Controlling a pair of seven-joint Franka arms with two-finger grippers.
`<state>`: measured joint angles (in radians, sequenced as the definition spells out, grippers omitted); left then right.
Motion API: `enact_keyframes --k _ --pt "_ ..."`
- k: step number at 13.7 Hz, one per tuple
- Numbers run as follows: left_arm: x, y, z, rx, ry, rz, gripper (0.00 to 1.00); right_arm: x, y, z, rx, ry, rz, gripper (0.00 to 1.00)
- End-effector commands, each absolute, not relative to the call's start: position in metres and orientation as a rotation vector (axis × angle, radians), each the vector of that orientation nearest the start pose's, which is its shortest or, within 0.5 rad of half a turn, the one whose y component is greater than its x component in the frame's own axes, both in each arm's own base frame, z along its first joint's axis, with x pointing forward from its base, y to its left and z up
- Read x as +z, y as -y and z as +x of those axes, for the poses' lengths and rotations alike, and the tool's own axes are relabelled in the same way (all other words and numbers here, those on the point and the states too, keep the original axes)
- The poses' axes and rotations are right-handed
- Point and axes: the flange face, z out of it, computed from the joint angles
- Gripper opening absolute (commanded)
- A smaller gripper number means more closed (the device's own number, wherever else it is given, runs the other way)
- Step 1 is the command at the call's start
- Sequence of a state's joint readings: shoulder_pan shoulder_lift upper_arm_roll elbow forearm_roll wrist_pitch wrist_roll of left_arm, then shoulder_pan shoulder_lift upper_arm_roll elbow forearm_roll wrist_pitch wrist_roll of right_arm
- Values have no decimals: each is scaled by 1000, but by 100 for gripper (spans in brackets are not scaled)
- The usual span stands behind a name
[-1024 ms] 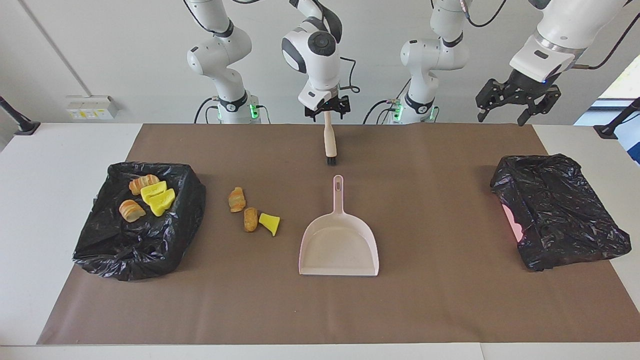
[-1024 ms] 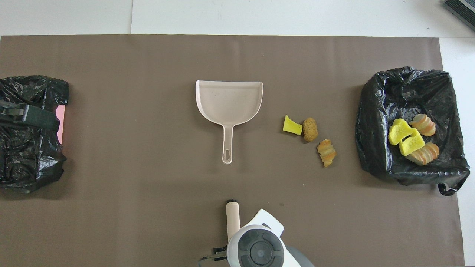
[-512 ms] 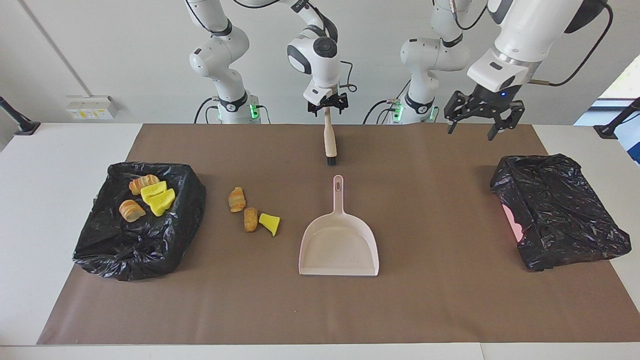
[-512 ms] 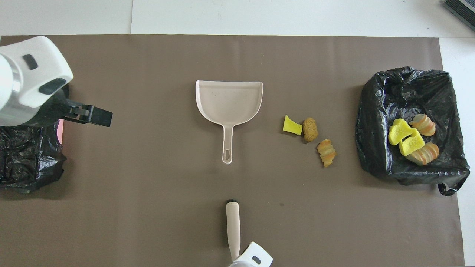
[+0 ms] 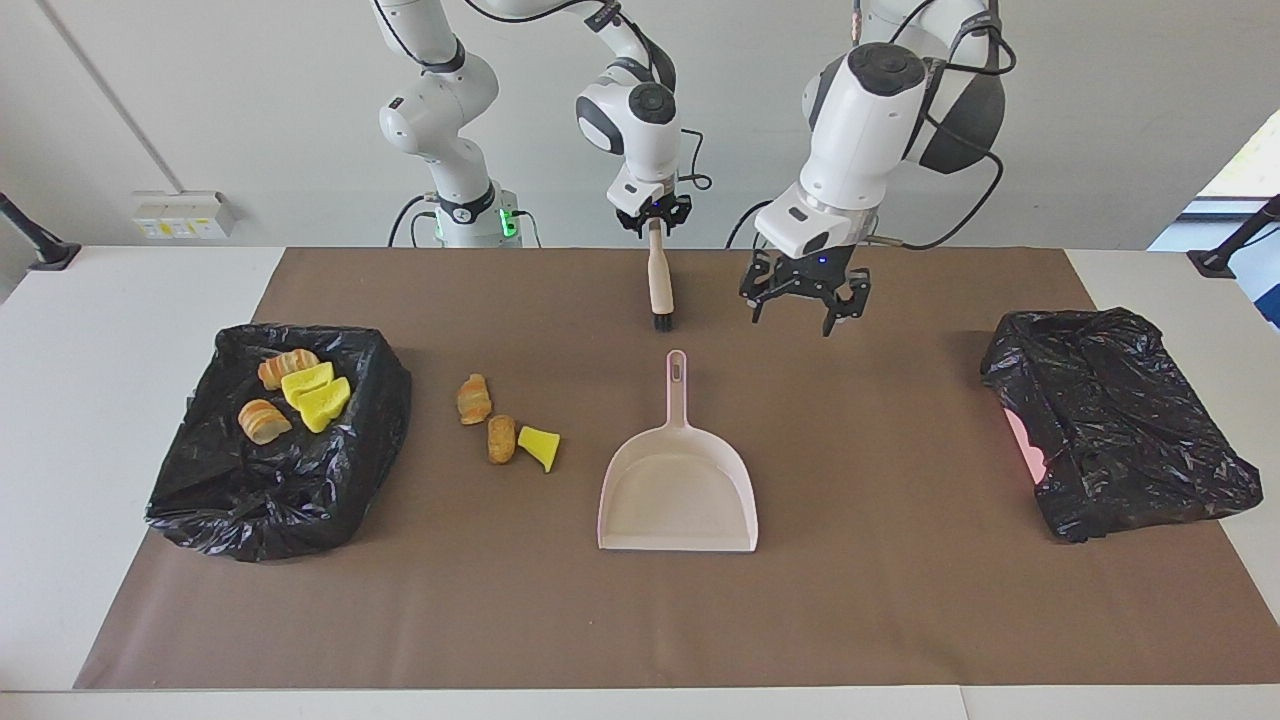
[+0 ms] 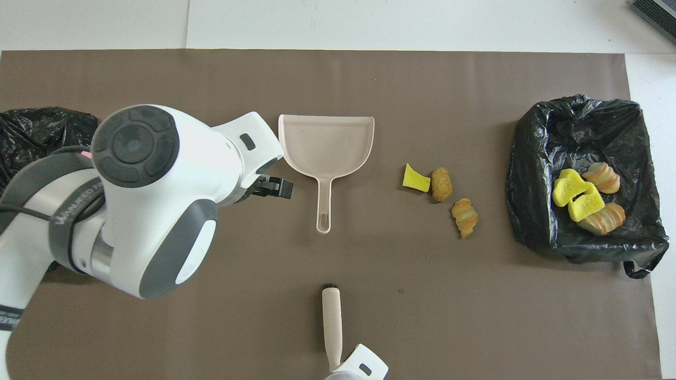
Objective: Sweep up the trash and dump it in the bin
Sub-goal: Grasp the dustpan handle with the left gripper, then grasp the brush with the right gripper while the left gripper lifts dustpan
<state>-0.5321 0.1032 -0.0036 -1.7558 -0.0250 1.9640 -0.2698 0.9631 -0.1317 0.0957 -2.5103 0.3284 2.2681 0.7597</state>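
The dustpan's broad scoop is too wide for the gripper's fingers to span, so my left gripper should grab the dustpan by its narrow handle next.
Three trash chunks lie on the brown mat: two orange-tan (image 5: 474, 398) (image 5: 501, 438) and one yellow (image 5: 540, 446), beside the pink dustpan (image 5: 678, 490) on the side toward the right arm's end. Several more chunks (image 5: 308, 392) lie in the open black-bagged bin (image 5: 280, 480). My right gripper (image 5: 655, 222) is shut on the top of the brush handle (image 5: 659, 285); the bristles hang at the mat, nearer to the robots than the dustpan's handle (image 6: 323, 206). My left gripper (image 5: 800, 315) is open and empty. It is over the mat beside the dustpan's handle, apart from it.
A second black bag with a pink patch (image 5: 1110, 420) lies at the left arm's end of the table. In the overhead view my left arm's wrist (image 6: 158, 195) covers the mat between that bag and the dustpan.
My left arm has swung from over the black bag at its end toward the middle and come down beside the dustpan's handle. My right gripper has closed on the brush, which has stayed in place.
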Motion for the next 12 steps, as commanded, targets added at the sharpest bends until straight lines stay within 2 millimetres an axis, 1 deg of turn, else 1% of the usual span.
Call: enact_keyframes --k 1,3,4,5,6,7,8,10,11,12 --pt "453 371 511 -174 -337 -3150 100 333 -390 217 375 95 -3033 0" --pt "419 399 506 -199 -332 -3165 100 337 -384 232 367 84 -3022 0" --pt "408 406 505 -208 -321 -3171 100 342 -381 236 359 101 -3013 0" --pt "399 409 507 -210 -315 -3173 100 347 -374 240 375 101 -3027 0" --pt "384 417 504 -196 -310 -3170 100 355 -365 243 401 112 -3035 0" --pt "363 427 501 -183 -286 -3166 100 364 -354 249 406 136 -3038 0" --pt "360 427 503 -191 -256 -3172 100 373 -337 257 420 152 -3056 0" --pt "358 425 503 -177 -252 -3167 100 379 -318 265 420 177 -3105 0" --pt "358 425 503 -175 -247 -3166 100 384 -305 273 413 198 -3117 0" --pt "358 423 504 -176 -243 -3165 74 387 -291 282 420 199 -3121 0"
